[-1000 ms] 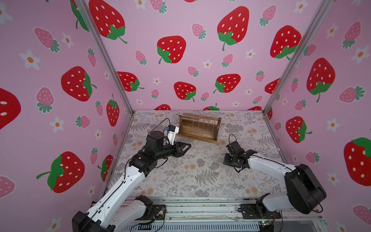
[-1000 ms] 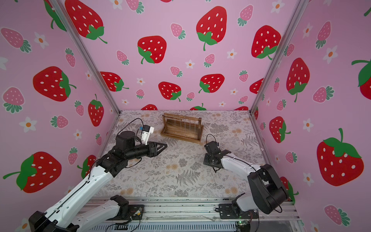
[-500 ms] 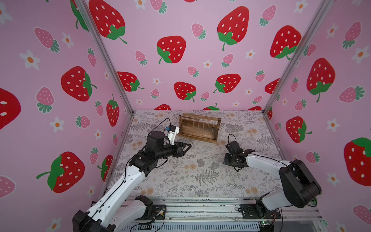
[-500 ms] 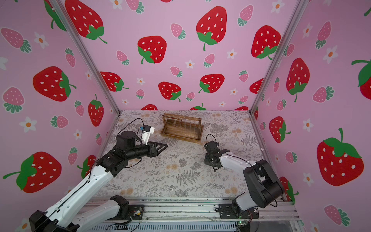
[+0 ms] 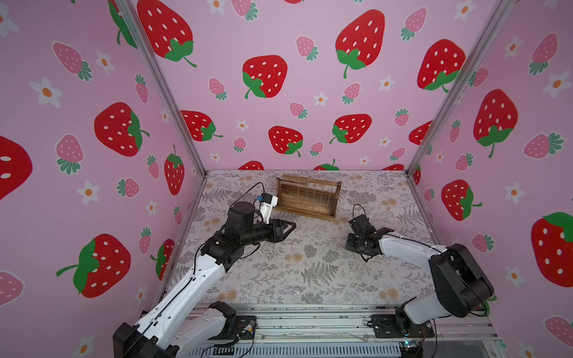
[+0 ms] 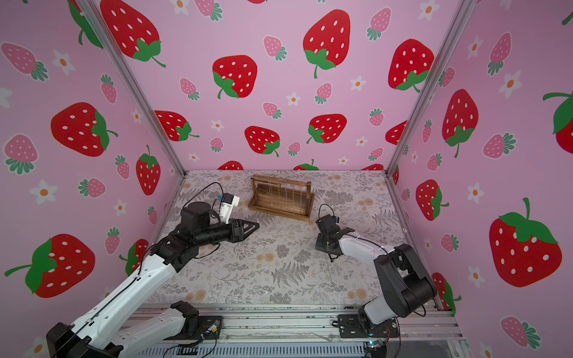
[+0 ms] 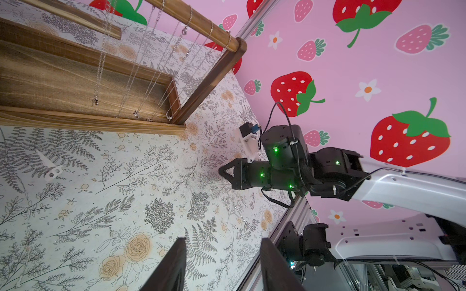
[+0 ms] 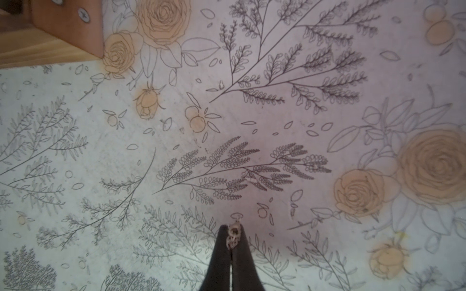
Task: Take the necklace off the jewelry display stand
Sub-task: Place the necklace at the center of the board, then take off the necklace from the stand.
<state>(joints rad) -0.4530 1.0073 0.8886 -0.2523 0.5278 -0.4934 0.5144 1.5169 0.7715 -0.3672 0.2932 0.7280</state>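
Observation:
The robot's right gripper needs to let go of the necklace, because its fingers hold the clasp end [image 8: 234,234] low, close over the floral tablecloth that the chain lies on.
The jewelry display stand [image 5: 307,198] [image 6: 280,198] is a dark wooden rack at the back of the table. In the left wrist view several silver chains hang from the stand's [image 7: 75,75] top bar. My right gripper [image 5: 350,245] [image 6: 321,245] [image 7: 221,172] points down at the table in front of the stand's right end. It is shut on the clasp end of the necklace [image 8: 233,235]. The rest of that thin chain [image 7: 242,219] trails over the tablecloth toward the front. My left gripper [image 5: 291,227] [image 6: 255,226] [image 7: 223,243] hovers open and empty, in front of the stand's left end.
The floral tablecloth [image 5: 279,272] covers the whole table, with pink strawberry walls on three sides. A small white plastic piece [image 7: 50,169] lies near the right wall. An aluminium rail [image 5: 310,319] with both arm bases runs along the front.
The right arm has shifted a little to the left, its gripper staying shut and low. The left arm has not moved.

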